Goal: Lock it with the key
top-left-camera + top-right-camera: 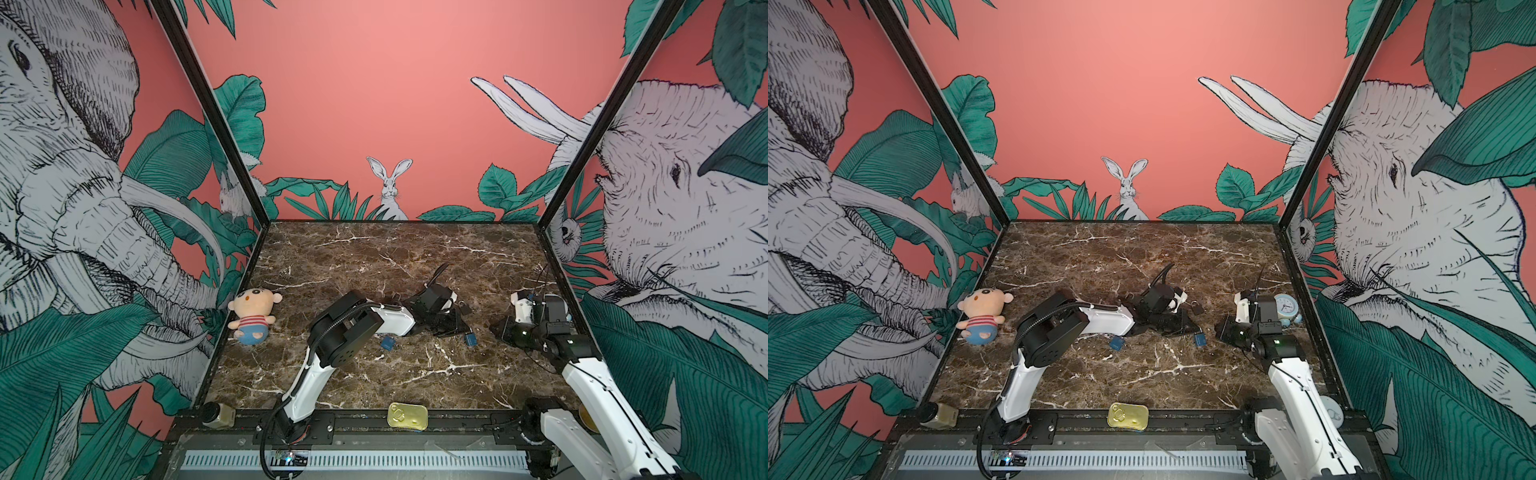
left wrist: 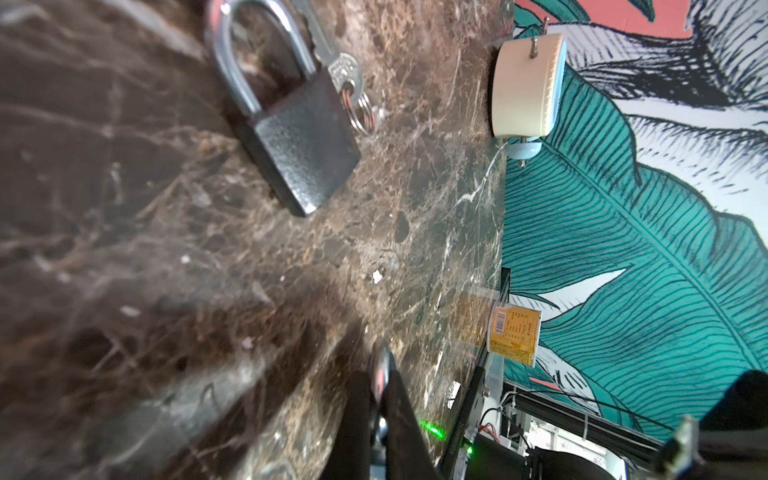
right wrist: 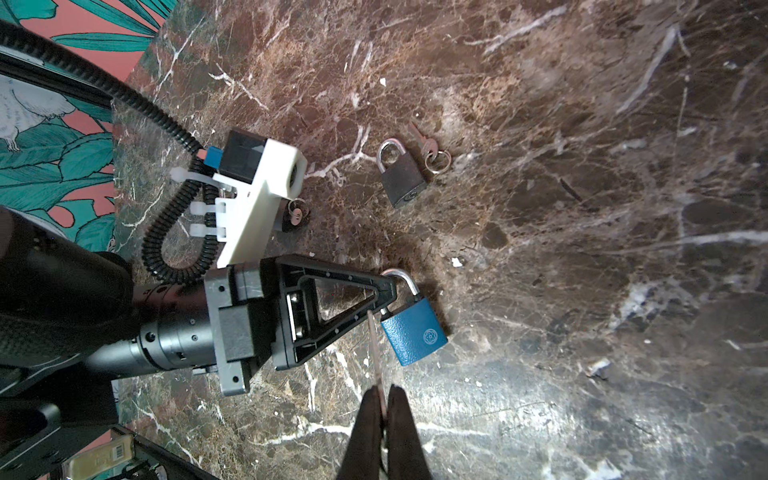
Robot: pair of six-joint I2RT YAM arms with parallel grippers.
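Note:
The key beside the padlock points at my left gripper's fingers and would drop short if released now, so my right gripper should keep holding it while it lowers about 9 cm and moves about 3 cm outward, and only then let go.
A blue padlock [image 3: 415, 328] lies on the marble table [image 3: 582, 208], and shows in both top views [image 1: 471, 339] [image 1: 1200, 340]. My left gripper [image 3: 390, 291] is shut on its silver shackle [image 3: 401, 276]. The left wrist view shows that gripper [image 2: 380, 374] pinching the same silvery metal. My right gripper [image 3: 384, 390] is shut on a key [image 3: 374, 349], seen edge-on. Its blade reaches up past the lock body's near corner toward the left gripper's tip. The keyhole is hidden.
A dark padlock [image 3: 403, 174] with ringed keys [image 3: 432, 151] lies just beyond. Another ringed key [image 3: 296, 210] lies under the left wrist camera. A second blue piece [image 1: 387, 343], a plush doll [image 1: 253, 316], a gold tin [image 1: 407, 415] and an alarm clock [image 1: 1285, 307] surround them.

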